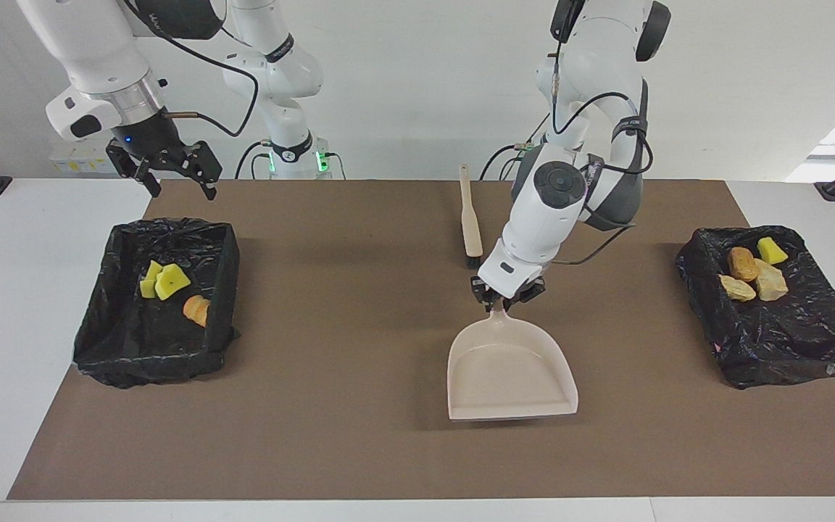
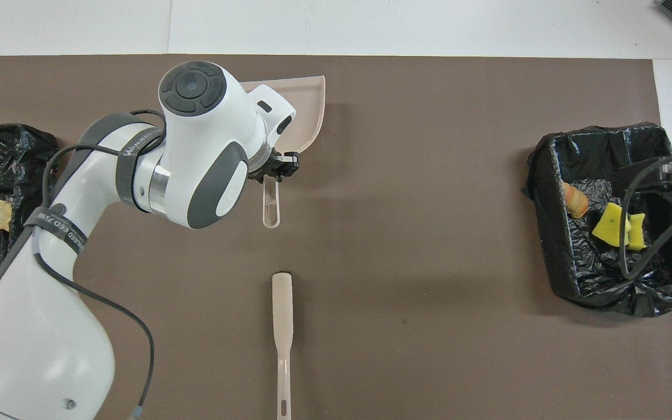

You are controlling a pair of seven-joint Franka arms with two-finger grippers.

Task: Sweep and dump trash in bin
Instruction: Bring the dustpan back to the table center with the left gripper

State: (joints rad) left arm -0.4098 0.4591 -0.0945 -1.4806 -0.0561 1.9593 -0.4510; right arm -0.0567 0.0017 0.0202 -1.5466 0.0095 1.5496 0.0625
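The beige dustpan hangs above the brown mat in the overhead view, its shadow apart, so my left gripper must keep holding it. I should lower it about 4 cm and move it about 4 cm toward the middle of the mat first, then let go.
My left gripper is shut on the handle of the beige dustpan, which is empty and sits low over the middle of the brown mat, its mouth pointing away from the robots. In the overhead view the left gripper and arm cover most of the dustpan. The trash lies in two black-lined bins. Yellow sponge pieces and a bread lump are in the bin at the right arm's end. Bread lumps and a sponge piece are in the bin at the left arm's end. My right gripper hangs open and holds nothing, high above the middle of that first bin.
A beige brush lies on the mat, nearer to the robots than the dustpan, bristles toward the pan. The brown mat covers most of the white table. In the overhead view the brush lies mid-table.
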